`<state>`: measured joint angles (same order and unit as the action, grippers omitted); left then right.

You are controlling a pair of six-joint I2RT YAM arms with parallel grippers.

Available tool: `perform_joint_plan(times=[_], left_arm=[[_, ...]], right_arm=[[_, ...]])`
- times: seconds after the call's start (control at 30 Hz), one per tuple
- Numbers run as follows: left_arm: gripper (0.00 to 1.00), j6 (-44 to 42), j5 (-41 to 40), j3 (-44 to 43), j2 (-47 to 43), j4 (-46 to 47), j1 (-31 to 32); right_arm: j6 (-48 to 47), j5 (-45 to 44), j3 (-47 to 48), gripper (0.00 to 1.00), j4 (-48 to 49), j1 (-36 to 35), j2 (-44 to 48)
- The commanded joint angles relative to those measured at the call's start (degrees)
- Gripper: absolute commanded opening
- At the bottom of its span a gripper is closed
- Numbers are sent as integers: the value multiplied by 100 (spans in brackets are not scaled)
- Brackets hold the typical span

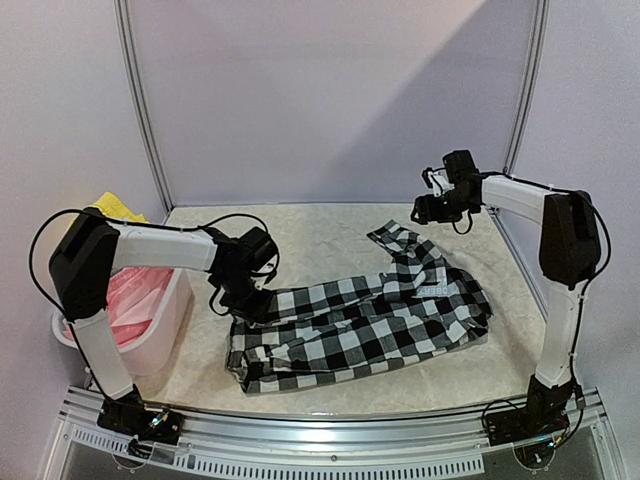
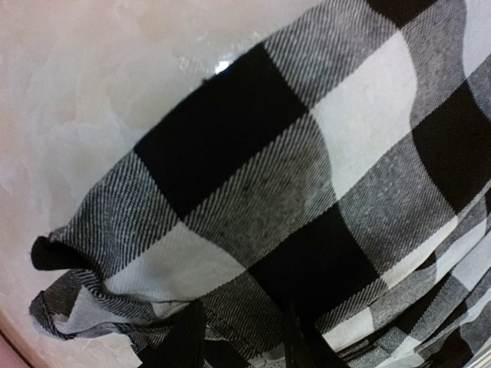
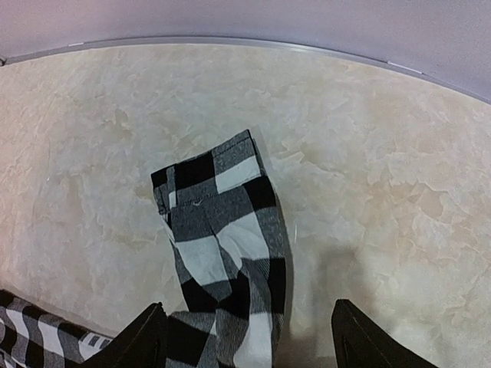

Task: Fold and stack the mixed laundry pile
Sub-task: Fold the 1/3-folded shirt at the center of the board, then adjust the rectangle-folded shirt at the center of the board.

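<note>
Next, my right gripper grabs the checked shirt's sleeve just short of its end [image 1: 402, 244] [image 3: 222, 218]. That leaves the sleeve's end free for my left gripper to grab in folding.
The black-and-white checked shirt [image 1: 370, 320] lies spread across the middle of the table, with one sleeve [image 3: 222, 230] stretched toward the back. My left gripper [image 1: 255, 305] is down on the shirt's left edge. In the left wrist view its two dark fingers [image 2: 184, 341] stand narrowed on a fold of checked cloth [image 2: 253, 192], so my left gripper [image 2: 239, 310] is shut on it. My right gripper [image 1: 425, 212] hangs above the sleeve's end. It [image 3: 249, 308] is open with nothing held. A pink piece [image 1: 130, 300] and a yellow one [image 1: 118, 208] sit at the left.
A white plastic basket [image 1: 168, 335] stands at the table's left edge and holds the pink piece and the yellow one. Grey walls with metal posts [image 1: 145, 110] close the back and sides. A metal rail [image 1: 330, 425] runs along the near edge.
</note>
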<state>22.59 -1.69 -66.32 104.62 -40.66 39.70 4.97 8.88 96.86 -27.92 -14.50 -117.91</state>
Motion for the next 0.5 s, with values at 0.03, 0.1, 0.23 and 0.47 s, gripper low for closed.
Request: perform_joint_plan(times=[0.03,0.1,0.23,0.47], left_arm=[[34,62,-16,116,103,-12,29],[34,91,-55,60,135,-65,29],[35,193,-113,-119,102,-194,29],[41,349,-163,-500,-66,-533,29]], right_arm=[[183,410,814,73,-211,39,-836],[196,533,1040,72,-286,36,-1133],[229,723,1324,67,-278,57,-1554],[399,1015,1822,59,-293,104,-2111]])
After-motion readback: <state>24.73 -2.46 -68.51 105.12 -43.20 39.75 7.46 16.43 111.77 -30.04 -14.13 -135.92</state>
